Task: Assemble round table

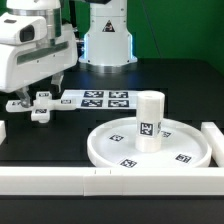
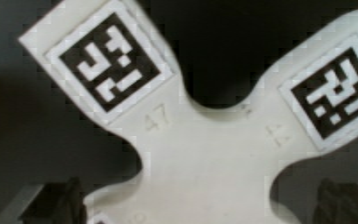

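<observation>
Next, my gripper grabs the cross-shaped piece by its central hub (image 1: 42,104), to fit it onto the cylinder post (image 1: 150,120).
The small cross-shaped piece (image 1: 42,105) lies flat on the black table at the exterior view's left. In the wrist view the cross-shaped piece (image 2: 194,150) fills the picture, with two of its tagged arms showing. My gripper (image 1: 28,100) is low over it and open. The piece's hub sits between the two dark fingers (image 2: 55,200) of the gripper (image 2: 202,205), and no grip on it shows. The large round rimmed disc (image 1: 105,148) lies at the exterior view's right. The short thick cylinder post (image 1: 150,120) stands upright on it.
The marker board (image 1: 100,100) lies flat behind the disc, just to the exterior view's right of the cross-shaped piece. A long white rail (image 1: 60,180) runs along the front, and another white rail (image 1: 214,140) stands at the right edge. The arm's base (image 1: 108,35) stands at the back.
</observation>
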Controlling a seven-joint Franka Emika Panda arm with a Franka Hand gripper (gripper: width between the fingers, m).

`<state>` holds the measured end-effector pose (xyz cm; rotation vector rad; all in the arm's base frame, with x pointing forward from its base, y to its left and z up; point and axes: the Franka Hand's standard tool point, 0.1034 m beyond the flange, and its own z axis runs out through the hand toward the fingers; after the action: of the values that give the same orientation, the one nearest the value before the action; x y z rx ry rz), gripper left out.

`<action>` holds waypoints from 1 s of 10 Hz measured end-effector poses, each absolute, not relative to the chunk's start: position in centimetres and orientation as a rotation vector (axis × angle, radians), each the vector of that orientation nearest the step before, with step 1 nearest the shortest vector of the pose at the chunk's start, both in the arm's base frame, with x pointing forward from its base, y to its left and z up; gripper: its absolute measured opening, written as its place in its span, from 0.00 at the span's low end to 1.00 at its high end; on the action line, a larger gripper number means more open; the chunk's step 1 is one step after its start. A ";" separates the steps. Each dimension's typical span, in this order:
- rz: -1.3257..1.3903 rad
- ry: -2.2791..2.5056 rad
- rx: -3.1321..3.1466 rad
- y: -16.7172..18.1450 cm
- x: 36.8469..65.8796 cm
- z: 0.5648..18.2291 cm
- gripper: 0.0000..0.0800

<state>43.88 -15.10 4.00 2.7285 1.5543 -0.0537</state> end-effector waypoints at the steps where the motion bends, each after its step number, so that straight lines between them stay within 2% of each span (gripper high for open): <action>1: -0.055 1.554 2.730 -15.1 43.9 3.9 0.81; 10: -0.076 1.559 2.740 -15.0 43.4 3.1 0.81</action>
<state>43.40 -14.99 3.05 2.7404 1.5585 -0.0757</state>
